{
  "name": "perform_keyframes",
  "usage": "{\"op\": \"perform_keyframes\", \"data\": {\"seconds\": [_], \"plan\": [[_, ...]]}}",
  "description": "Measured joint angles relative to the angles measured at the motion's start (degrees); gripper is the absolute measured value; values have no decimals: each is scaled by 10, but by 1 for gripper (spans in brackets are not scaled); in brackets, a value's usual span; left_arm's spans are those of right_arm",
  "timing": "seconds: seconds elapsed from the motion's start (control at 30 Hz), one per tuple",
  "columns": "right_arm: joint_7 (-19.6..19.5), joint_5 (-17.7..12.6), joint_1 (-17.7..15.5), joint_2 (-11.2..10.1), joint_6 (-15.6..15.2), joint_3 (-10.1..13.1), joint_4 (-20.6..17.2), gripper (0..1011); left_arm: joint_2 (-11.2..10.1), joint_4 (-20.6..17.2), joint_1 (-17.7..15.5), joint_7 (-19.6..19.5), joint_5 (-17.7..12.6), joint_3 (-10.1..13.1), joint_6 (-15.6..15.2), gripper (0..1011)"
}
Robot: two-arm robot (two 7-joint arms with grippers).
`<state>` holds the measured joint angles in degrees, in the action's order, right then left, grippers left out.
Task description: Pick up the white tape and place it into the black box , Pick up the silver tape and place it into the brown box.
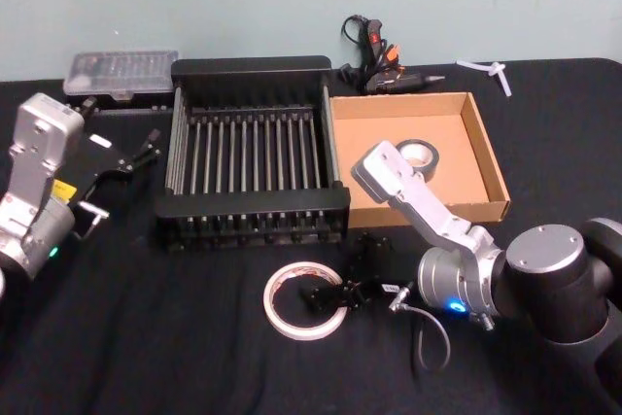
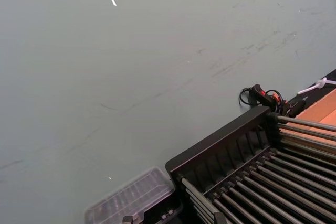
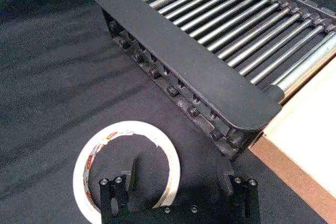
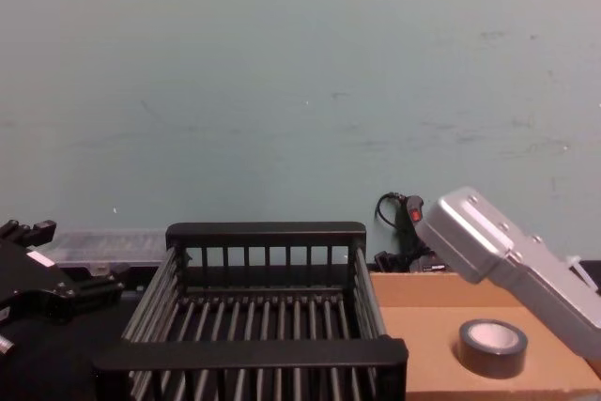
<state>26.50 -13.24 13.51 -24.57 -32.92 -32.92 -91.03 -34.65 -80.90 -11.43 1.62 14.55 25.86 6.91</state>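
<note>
The white tape is wider than my open fingers. My right gripper grabs the tape by its thin ring side (image 3: pixel 174 176) next, one finger inside the tape's core.
The white tape (image 1: pixel 292 328) lies flat on the black table just in front of the black box (image 1: pixel 255 203), a slatted crate with nothing in it. My right gripper (image 1: pixel 328 294) is low over the roll and open. In the right wrist view one finger (image 3: pixel 127 182) stands inside the white tape (image 3: pixel 131 127) ring and the other outside it, straddling its wall. The silver tape (image 1: pixel 420 155) lies inside the brown box (image 1: pixel 486 157), to the right of the crate; the chest view also shows it (image 4: pixel 491 347). My left gripper (image 1: pixel 131 157) is parked left of the crate.
A clear plastic case (image 1: pixel 121 73) sits behind the crate's left corner. A glue gun (image 1: pixel 374 55) with its cord and a white plastic piece (image 1: pixel 491 70) lie at the back right. The right arm's grey link (image 4: pixel 507 260) hangs over the brown box.
</note>
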Motion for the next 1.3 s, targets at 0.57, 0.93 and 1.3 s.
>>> {"op": "perform_keyframes", "data": {"seconds": [0.57,0.93,1.3], "plan": [[0,12,-3,0,0,-1,-5,1002,0,0,0,0,0,0,0,1001],[1,21,-4,0,2,0,-7,1002,0,0,0,0,0,0,0,1001],[6,24,-6,1,3,1,-5,1002,0,0,0,0,0,0,0,1001]]}}
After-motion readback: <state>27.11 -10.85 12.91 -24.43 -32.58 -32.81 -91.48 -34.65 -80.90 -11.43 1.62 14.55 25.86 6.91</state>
